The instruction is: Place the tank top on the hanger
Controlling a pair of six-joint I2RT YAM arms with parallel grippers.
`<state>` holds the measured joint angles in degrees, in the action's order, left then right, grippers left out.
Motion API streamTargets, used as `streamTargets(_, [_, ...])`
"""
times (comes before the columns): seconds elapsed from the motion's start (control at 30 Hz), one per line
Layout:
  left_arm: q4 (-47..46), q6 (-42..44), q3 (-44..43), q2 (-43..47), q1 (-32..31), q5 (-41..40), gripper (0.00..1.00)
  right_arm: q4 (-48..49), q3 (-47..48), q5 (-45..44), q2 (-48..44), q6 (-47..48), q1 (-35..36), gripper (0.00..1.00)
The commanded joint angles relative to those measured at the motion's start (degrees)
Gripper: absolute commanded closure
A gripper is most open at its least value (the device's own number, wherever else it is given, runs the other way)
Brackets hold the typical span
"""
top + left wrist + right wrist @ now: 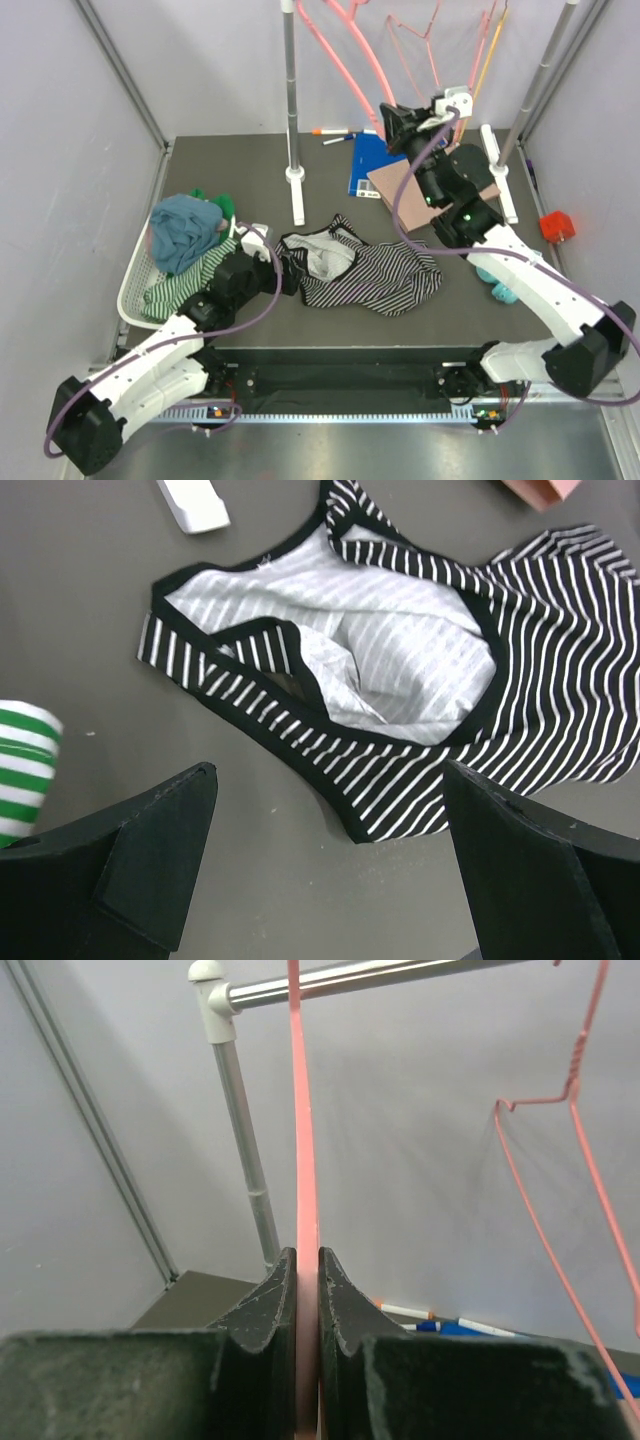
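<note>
The left gripper grabs the tank top by its black-trimmed strap edge nearest the basket [262,710] next, to draw the tank top over the hanger's end.
The tank top [365,270] lies crumpled on the dark table, its neck opening toward the left. In the left wrist view it [420,680] lies just ahead of the fingers, inside showing. My left gripper [285,272] is open and empty at the top's left edge, low over the table [330,880]. The hanger [345,60] hangs from the rail at the back. My right gripper [395,118] is shut on its lower arm. In the right wrist view the hanger [305,1140] runs straight up between the closed fingers [307,1260].
A white basket [135,290] at the left holds a teal cloth [185,230] and a green-striped garment [185,285]. Rack posts [293,110] stand at the back. Thin wire hangers [420,40], an orange hanger [490,45], a blue book [368,160], markers [335,132] and a red block [557,226] are also present.
</note>
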<state>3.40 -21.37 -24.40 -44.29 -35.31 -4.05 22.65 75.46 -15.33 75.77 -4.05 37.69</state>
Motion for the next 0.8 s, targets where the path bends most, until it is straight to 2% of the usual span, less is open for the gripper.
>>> streamTargets(0.0, [-5.5,1.59,0.14,-1.76,-0.2,3.79,0.02,-0.59,-6.36,0.48,-7.9,-1.39,0.8,1.0])
streamTargets(0.33, [-9.99,1.68,0.06,-11.16,-0.2,6.25,0.04,-10.42,-24.03,-1.37,-23.28,-2.45,6.07,1.0])
streamTargets(0.53, [-10.34,-1.38,-1.61,-16.43,-0.11,-2.61,0.04,-17.28,-33.18,-1.45,-32.78,-6.57,8.01,1.0])
streamTargets(0.77, [-8.59,-5.26,-8.98,-25.13,-0.02,-11.49,0.04,-22.48,-41.78,-4.79,-43.22,-9.83,7.92,1.0])
